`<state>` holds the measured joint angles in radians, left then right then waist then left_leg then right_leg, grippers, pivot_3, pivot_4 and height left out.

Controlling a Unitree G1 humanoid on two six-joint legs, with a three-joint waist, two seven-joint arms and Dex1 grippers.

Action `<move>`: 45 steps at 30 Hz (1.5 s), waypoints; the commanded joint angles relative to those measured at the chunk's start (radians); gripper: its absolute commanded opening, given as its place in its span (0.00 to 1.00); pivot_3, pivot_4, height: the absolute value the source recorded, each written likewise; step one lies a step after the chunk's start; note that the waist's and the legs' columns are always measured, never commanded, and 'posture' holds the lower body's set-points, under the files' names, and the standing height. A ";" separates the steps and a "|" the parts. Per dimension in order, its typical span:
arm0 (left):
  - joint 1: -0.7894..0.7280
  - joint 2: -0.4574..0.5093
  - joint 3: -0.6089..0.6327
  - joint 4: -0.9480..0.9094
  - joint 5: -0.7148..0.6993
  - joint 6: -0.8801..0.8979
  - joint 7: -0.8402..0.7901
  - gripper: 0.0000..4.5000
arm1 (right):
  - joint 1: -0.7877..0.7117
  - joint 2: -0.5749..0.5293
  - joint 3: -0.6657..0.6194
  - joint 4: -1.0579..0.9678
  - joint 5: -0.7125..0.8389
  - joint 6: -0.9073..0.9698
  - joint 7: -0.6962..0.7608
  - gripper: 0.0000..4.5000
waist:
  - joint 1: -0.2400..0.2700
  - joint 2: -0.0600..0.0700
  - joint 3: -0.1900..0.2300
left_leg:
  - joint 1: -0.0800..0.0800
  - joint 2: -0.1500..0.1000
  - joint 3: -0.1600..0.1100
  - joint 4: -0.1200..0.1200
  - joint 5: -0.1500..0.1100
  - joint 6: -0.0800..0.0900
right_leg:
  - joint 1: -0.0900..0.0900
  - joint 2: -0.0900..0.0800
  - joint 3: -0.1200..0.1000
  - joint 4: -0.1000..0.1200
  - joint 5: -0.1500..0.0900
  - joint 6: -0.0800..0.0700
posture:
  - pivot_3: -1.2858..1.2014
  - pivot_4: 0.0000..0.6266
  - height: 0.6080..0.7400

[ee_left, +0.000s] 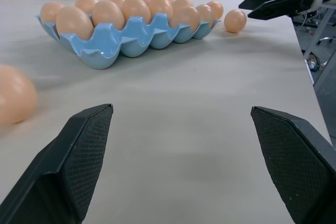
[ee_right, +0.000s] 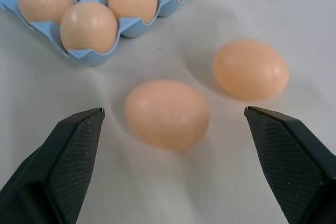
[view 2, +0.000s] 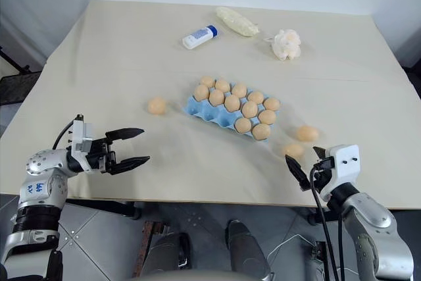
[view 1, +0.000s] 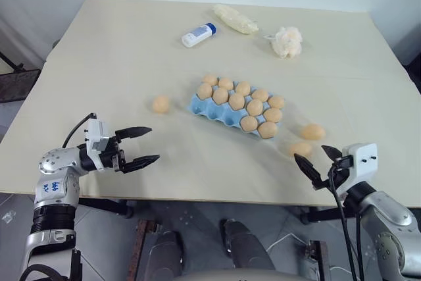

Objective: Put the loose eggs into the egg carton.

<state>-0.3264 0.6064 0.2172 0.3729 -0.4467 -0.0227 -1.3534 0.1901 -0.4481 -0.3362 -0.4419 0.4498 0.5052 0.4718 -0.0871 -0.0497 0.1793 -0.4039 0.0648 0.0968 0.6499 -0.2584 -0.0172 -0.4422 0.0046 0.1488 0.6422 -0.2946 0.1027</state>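
My right gripper isn't ready to close on the nearer egg and should move about 3 cm outward toward it and about 1 cm down first, because my fingers stop short of it and would miss it now.
The light blue egg carton (view 1: 209, 110) lies mid-table with several pale orange eggs in its cups. One loose egg (view 1: 160, 103) rests just left of the carton. Two more loose eggs (view 1: 313, 131) (view 1: 301, 149) lie side by side near its right end. My left gripper (view 1: 154, 144) hovers open near the table's front left, pointing toward the carton, with nothing between its fingers. My right gripper (view 1: 309, 153) is open at the front right, just short of the nearer egg (ee_right: 167, 114), which sits ahead of the gap between the fingers, untouched.
A white bottle with a blue cap (view 1: 198, 35), a pale yellow bag (view 1: 235, 19) and a cream-white puff ball (view 1: 286, 41) lie along the far side. The table's front edge (view 1: 210, 199) runs just below both grippers.
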 commanded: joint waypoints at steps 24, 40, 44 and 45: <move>-0.020 -0.006 0.025 -0.038 -0.055 -0.038 0.017 1.00 | -0.138 -0.015 0.057 -0.102 0.036 0.134 -0.056 0.47 | 0.000 0.000 0.000 | 0.000 0.000 0.000 -0.002 0.000 0.000 | -0.001 0.000 -0.001 0.000 0.001 0.002 | 0.52 0.24 1.00; -0.070 -0.034 0.018 0.001 -0.064 -0.078 0.003 1.00 | -0.588 0.002 0.306 -0.002 0.048 0.284 -0.100 0.47 | -0.017 0.000 0.000 | 0.000 0.001 -0.001 -0.002 0.000 0.000 | -0.001 0.001 0.000 -0.001 0.001 0.002 | 0.52 0.24 1.00; -0.072 -0.035 0.022 -0.003 -0.067 -0.078 0.001 1.00 | -0.674 0.035 0.393 0.111 -0.019 0.244 -0.083 0.47 | -0.021 0.000 0.000 | -0.002 0.001 -0.001 -0.003 -0.001 0.000 | -0.002 0.001 -0.001 -0.001 0.001 0.002 | 0.52 0.24 1.00; -0.071 -0.035 0.023 -0.006 -0.068 -0.078 0.001 1.00 | -0.693 0.047 0.415 0.137 -0.035 0.227 -0.075 0.47 | -0.021 0.000 0.000 | -0.003 0.001 -0.001 -0.003 -0.001 0.000 | -0.003 0.001 -0.002 -0.002 0.001 0.002 | 0.52 0.24 1.00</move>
<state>-0.3889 0.5669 0.2221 0.3825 -0.4888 -0.0886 -1.3482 -0.4768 -0.4105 0.0620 -0.3156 0.4392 0.7758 0.3855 -0.1083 -0.0500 0.1791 -0.4066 0.0657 0.0960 0.6466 -0.2594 -0.0174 -0.4447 0.0053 0.1469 0.6397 -0.2935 0.1047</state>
